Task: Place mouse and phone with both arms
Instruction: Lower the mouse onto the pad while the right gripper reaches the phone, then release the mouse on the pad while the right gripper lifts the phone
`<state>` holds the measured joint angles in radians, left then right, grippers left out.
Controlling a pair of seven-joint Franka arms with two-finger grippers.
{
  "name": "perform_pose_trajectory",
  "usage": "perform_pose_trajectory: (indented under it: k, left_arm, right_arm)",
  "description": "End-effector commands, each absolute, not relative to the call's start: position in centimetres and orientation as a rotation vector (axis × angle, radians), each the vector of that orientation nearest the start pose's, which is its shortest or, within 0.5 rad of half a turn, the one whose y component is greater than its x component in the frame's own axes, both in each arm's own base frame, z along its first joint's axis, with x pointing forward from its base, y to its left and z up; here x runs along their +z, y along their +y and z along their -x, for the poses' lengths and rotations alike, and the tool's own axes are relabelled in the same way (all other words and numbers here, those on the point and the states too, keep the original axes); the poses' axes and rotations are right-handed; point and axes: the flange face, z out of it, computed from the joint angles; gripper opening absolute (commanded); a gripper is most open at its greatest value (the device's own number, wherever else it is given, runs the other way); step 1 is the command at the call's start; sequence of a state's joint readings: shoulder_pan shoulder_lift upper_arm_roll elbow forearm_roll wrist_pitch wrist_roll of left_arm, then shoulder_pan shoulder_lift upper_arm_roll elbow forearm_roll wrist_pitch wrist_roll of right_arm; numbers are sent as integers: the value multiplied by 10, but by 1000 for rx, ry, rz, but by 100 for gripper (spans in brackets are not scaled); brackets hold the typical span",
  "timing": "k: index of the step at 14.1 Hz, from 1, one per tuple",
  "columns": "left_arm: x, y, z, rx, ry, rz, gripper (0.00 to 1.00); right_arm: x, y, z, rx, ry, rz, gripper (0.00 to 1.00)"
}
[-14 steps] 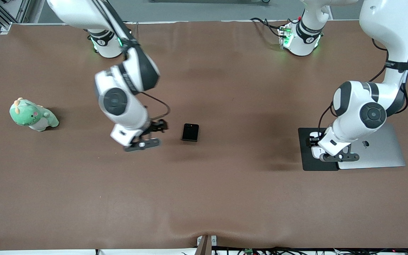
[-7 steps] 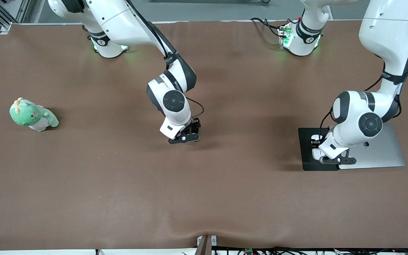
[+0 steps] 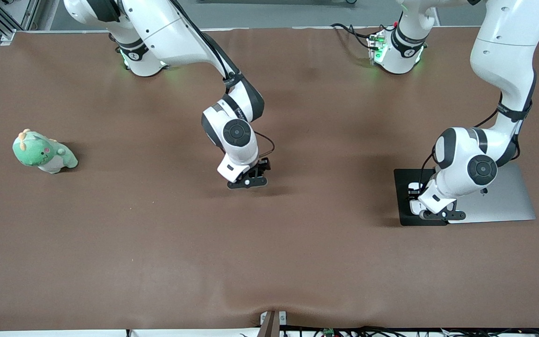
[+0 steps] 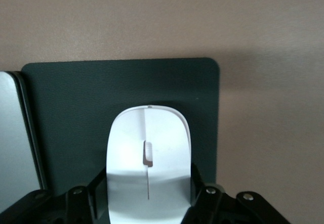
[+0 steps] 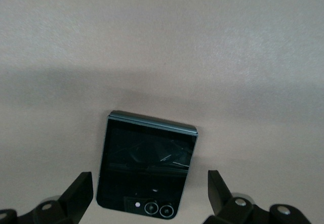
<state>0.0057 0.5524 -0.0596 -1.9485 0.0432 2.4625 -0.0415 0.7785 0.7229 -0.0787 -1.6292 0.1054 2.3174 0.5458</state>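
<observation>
The white mouse (image 4: 149, 158) sits low over the black pad (image 4: 76, 107), inside the pad's edges, and would rest there, so it is now time for my left gripper to release it.
My left gripper (image 3: 433, 213) is low over the black pad (image 3: 405, 206), next to the laptop. In the left wrist view it (image 4: 148, 186) is shut on the white mouse (image 4: 148, 153), one finger against each side; I cannot tell whether the mouse touches the pad (image 4: 71, 113). My right gripper (image 3: 251, 180) is low over the middle of the table and hides the phone in the front view. In the right wrist view it (image 5: 151, 186) is open, its fingers well clear on either side of the black folded phone (image 5: 147, 163), which lies flat on the table.
A closed silver laptop (image 3: 508, 201) lies beside the pad at the left arm's end of the table; its edge also shows in the left wrist view (image 4: 12, 148). A green plush dinosaur (image 3: 42, 152) stands at the right arm's end.
My right arm has swung over the phone, come down and now hides it in the front view. My left gripper has sunk lower over the black pad.
</observation>
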Motion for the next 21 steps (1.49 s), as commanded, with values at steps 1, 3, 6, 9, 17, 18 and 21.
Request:
perform_pose_trajectory:
  k: [1,3,6,9,17,18,21]
  left_arm:
    - [189,-30,-615,39,80,3146,47]
    - [188,-32,-615,36,66,3147,54]
    - [188,-36,-615,31,84,3146,95]
    - [199,-37,-618,2,93,3145,100]
    - [322,-70,-629,-204,143,3154,100]
    - [339,-73,-629,-204,151,3153,100]
    - [413,-80,-631,-173,169,3143,100]
  right_arm:
    - [185,455,-520,24,-114,3130,100]
    - [179,456,-519,18,-55,3129,100]
    - [169,460,-513,18,-70,3133,100]
    - [159,463,-504,-18,-95,3123,51]
    - [281,379,-562,159,34,3151,0]
    - [303,353,-571,199,18,3151,0]
    - [357,276,-590,293,117,3145,0]
